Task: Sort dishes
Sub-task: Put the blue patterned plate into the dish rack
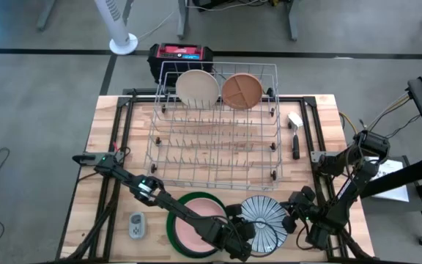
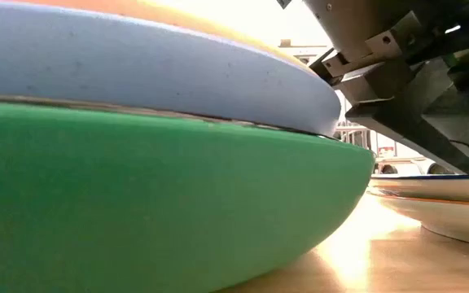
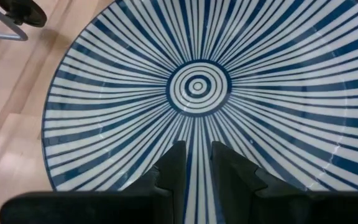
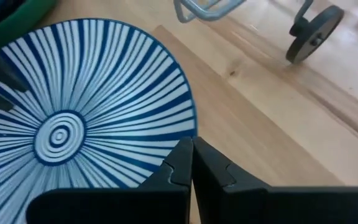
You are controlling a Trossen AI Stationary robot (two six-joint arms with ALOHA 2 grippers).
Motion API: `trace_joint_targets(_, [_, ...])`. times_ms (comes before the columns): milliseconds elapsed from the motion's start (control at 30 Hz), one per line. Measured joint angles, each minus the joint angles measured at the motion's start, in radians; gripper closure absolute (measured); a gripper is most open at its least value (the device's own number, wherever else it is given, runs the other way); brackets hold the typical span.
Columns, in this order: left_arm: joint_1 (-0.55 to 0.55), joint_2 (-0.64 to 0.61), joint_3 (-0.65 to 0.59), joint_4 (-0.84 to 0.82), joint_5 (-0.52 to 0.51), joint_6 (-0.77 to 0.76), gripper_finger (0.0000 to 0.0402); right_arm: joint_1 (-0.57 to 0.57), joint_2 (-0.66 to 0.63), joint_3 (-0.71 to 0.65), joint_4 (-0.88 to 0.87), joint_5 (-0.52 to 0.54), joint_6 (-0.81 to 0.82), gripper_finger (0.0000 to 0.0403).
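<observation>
My right gripper's fingers are shut beside the blue-white striped plate (image 4: pixel 114 102). The fingers should open next, then move in around the plate's rim (image 4: pixel 195 123) to close on it.
A blue-white striped plate (image 1: pixel 264 220) lies flat on the table near its front edge. My left gripper (image 1: pixel 244 235) reaches over its left part, fingers (image 3: pixel 178 165) a narrow gap apart, the stripes showing between them. My right gripper (image 4: pixel 190 149) is shut, its tips at the plate's right rim (image 4: pixel 194 127). Left of the striped plate is a stack: a green plate (image 1: pixel 176 233) at the bottom, a blue one (image 2: pixel 137 73) on it, a pink one (image 1: pixel 196 224) on top. A cream dish (image 1: pixel 197 87) and a tan dish (image 1: pixel 242 90) stand on edge in the rack. My left gripper slants down over the striped plate's left part (image 3: pixel 194 155), both fingers above the plate's face; whether the tips touch it I cannot tell. My right gripper's shut tips stand at the plate's right rim, slanting down from the table's right; whether they touch it I cannot tell.
The silver wire rack (image 1: pixel 215 139) fills the table's middle and far side. A small grey gadget (image 1: pixel 136 226) lies near the front left. A dark-handled utensil (image 1: pixel 295 136) lies right of the rack. A red-black box (image 1: pixel 182 55) sits behind the table.
</observation>
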Motion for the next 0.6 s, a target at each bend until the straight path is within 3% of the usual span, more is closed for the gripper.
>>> trace_joint_targets(333, [0.001, -0.001, -0.009, -0.023, 0.012, -0.029, 0.0342, 0.000, -0.009, 0.005, -0.010, -0.191, 0.138, 0.0394])
trace_joint_targets(600, [0.009, 0.014, -0.010, -0.005, 0.009, -0.026, 0.0366, 0.003, -0.053, 0.005, -0.029, -0.284, 0.166, 0.0304])
